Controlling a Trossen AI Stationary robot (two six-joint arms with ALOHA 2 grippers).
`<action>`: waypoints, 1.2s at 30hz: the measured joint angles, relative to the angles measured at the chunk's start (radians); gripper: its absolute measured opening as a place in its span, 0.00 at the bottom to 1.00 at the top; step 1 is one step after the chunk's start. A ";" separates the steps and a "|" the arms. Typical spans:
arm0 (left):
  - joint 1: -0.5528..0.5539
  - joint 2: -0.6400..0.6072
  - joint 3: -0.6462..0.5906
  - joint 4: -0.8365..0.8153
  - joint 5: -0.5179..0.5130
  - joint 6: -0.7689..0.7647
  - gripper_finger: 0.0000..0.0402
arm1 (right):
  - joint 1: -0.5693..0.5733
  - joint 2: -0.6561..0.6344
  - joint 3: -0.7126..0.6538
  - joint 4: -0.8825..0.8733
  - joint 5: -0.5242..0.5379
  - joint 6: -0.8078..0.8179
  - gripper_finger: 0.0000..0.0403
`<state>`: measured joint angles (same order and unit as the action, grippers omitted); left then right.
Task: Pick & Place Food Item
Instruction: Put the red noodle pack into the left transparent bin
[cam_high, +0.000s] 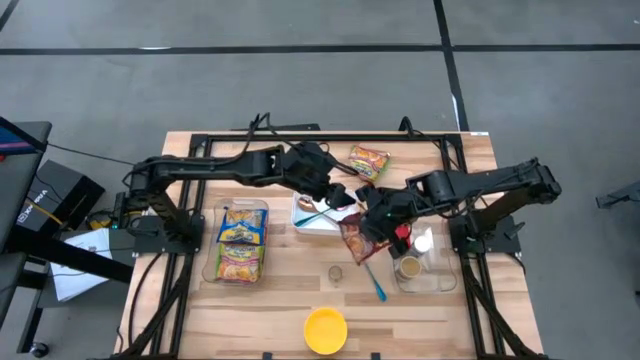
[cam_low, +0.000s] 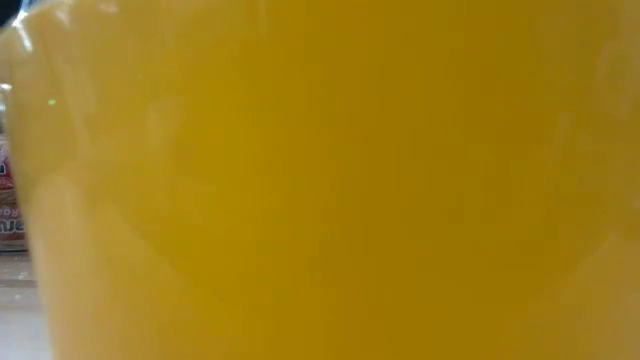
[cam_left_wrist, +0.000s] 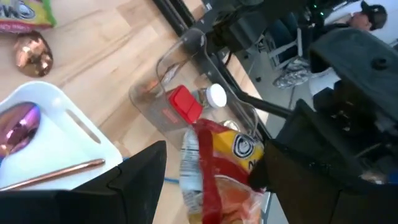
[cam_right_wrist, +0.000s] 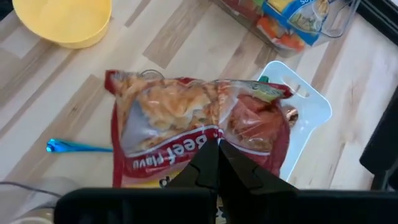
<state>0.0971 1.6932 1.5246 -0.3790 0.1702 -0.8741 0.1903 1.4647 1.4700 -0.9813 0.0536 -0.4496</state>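
Note:
The robot's left gripper should next grab the snack bag (cam_right_wrist: 186, 124) by its red edge (cam_right_wrist: 284, 138) to put it in the clear bin of noodle packets.
A red snack bag (cam_right_wrist: 186, 124) with yellow print hangs over the middle of the table, beside a white tray (cam_high: 308, 222). My right gripper (cam_right_wrist: 217, 149) is shut on the bag and reaches in from the right (cam_high: 372, 222). My left gripper (cam_left_wrist: 214, 158) comes from the left (cam_high: 345, 196) and is open. Its two fingers stand on either side of the bag (cam_left_wrist: 217, 168); I cannot tell whether they touch it. Another food packet (cam_high: 368, 160) lies flat near the far edge. My right gripper pinches one edge of the bag (cam_right_wrist: 211, 138) between its two shut fingers. The fingers slant down from the table's right side. The bag hangs below them, spread wide and tilted, above the wood and the tray's corner.
A clear bin (cam_high: 238, 240) of noodle packets stands at the left, and a clear bin (cam_high: 428, 262) with jars at the right. Near the front lie a yellow bowl (cam_high: 325, 330), a blue spoon (cam_high: 377, 285) and a small clear glass jar (cam_high: 337, 272). The bowl (cam_low: 320, 180) fills the low view.

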 joint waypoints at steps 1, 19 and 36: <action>0.001 0.000 0.000 0.000 0.015 0.000 0.66 | 0.003 0.000 0.000 -0.002 0.000 -0.011 0.00; 0.043 -0.001 0.000 0.060 0.303 0.000 0.66 | 0.098 0.000 0.145 -0.054 0.000 -0.342 0.00; 0.038 -0.002 0.000 0.096 0.448 -0.100 0.66 | 0.076 0.008 0.145 -0.002 0.000 -0.493 0.00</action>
<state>0.1352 1.6917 1.5246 -0.2829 0.6180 -0.9743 0.2661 1.4723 1.6150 -0.9829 0.0532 -0.9428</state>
